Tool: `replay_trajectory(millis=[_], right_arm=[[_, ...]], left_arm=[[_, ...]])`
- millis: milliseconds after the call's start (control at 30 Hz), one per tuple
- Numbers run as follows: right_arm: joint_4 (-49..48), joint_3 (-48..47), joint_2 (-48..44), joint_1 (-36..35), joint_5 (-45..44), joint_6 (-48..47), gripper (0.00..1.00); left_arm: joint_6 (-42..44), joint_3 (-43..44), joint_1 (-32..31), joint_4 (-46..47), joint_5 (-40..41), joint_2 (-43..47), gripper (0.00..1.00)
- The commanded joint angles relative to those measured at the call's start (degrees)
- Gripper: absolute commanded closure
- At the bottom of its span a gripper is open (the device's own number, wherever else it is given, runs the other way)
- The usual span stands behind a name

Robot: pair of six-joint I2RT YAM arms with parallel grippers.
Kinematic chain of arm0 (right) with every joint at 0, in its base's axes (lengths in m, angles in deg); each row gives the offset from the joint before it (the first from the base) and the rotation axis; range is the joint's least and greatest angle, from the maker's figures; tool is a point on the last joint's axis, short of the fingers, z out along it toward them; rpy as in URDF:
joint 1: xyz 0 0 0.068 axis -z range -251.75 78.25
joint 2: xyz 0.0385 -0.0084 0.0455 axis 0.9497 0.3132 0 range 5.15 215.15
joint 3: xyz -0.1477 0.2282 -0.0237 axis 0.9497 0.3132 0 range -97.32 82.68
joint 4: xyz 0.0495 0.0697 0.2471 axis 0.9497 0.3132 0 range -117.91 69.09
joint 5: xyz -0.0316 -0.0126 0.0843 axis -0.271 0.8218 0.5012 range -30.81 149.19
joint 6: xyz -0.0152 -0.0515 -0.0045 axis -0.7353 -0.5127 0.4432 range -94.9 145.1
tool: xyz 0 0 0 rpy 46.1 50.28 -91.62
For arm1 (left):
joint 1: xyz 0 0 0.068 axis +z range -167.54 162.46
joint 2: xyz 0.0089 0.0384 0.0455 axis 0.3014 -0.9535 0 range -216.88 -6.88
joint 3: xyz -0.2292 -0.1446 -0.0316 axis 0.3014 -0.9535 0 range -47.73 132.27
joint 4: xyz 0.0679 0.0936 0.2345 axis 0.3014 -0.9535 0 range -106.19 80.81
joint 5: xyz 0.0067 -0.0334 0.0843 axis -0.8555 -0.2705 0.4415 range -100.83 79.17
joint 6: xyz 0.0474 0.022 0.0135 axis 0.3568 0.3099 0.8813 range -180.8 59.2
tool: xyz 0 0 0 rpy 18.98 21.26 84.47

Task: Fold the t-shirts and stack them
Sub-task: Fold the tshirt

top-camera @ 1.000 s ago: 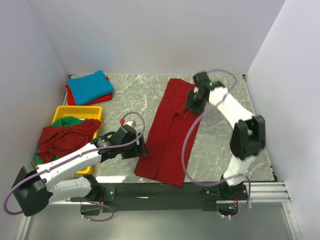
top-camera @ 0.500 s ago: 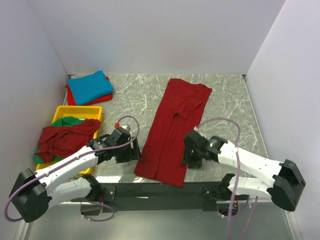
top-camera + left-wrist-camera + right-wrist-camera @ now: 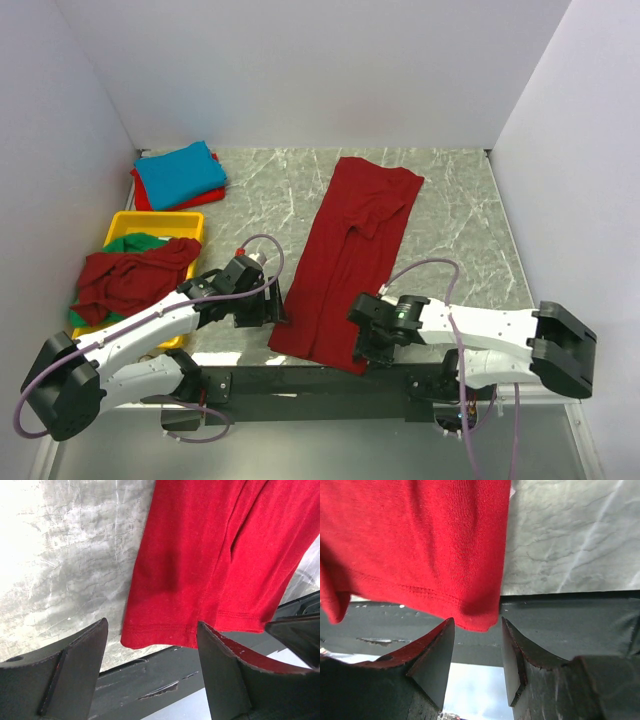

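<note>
My right gripper will next pinch the dark red t-shirt's near hem at its outer corner (image 3: 481, 621), so that it can fold the hem over the t-shirt.
A dark red t-shirt (image 3: 345, 255) lies folded into a long strip across the marble table, and its near hem (image 3: 200, 580) hangs over the front edge. My left gripper (image 3: 277, 306) is open just left of the near-left corner, with that hem (image 3: 165, 632) lying between and beyond its fingertips (image 3: 95, 645). My right gripper (image 3: 361, 346) is open at the near-right corner. That corner (image 3: 479, 622) dips between the fingertips (image 3: 445, 635) but is not pinched. A folded turquoise t-shirt (image 3: 178, 172) lies on a folded red one (image 3: 205, 198) at the back left.
A yellow tray (image 3: 190, 222) at the left holds a crumpled dark red shirt (image 3: 125, 272) over a green one (image 3: 135, 240). The black front rail (image 3: 300, 380) runs below the table edge. White walls close in the back and both sides.
My right arm has swung from the far end of the red shirt down to its near-right corner. The left gripper has shifted slightly towards the near-left corner.
</note>
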State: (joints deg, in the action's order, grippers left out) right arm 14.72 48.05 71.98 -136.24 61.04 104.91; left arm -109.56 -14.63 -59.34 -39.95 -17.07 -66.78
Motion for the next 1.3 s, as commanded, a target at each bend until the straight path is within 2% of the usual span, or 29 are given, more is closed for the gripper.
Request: replay_trajectory(millis=[0, 367, 433, 600, 1033, 1267], right_arm=[[-3.2, -1.8, 2.9, -1.3, 0.3, 2.4, 0.51], [-1.6, -1.1, 6.1, -4.0, -0.8, 5.3, 0.51], [-1.8, -0.6, 6.6, -4.1, -1.0, 5.4, 0.51], [-1.8, -0.1, 6.8, -4.2, -1.8, 5.5, 0.54], [-1.6, 3.0, 3.9, -4.3, -1.8, 6.2, 0.9], [-1.6, 3.7, 3.5, -4.2, -1.8, 6.1, 0.94]], left_arm=[[1.3, -0.1, 0.2, 1.8, -1.1, 0.2, 0.23], [1.6, -0.1, 0.2, 2.3, -1.3, -0.4, 0.25], [1.3, -0.2, 0.2, 2.3, -0.9, -0.7, 0.31], [1.0, 0.2, -0.2, 1.5, 0.0, -1.9, 0.35], [-1.7, -1.0, -3.6, 0.7, 1.8, -2.9, 0.37], [-3.8, -2.3, -5.1, 0.9, 1.3, -3.6, 0.44]])
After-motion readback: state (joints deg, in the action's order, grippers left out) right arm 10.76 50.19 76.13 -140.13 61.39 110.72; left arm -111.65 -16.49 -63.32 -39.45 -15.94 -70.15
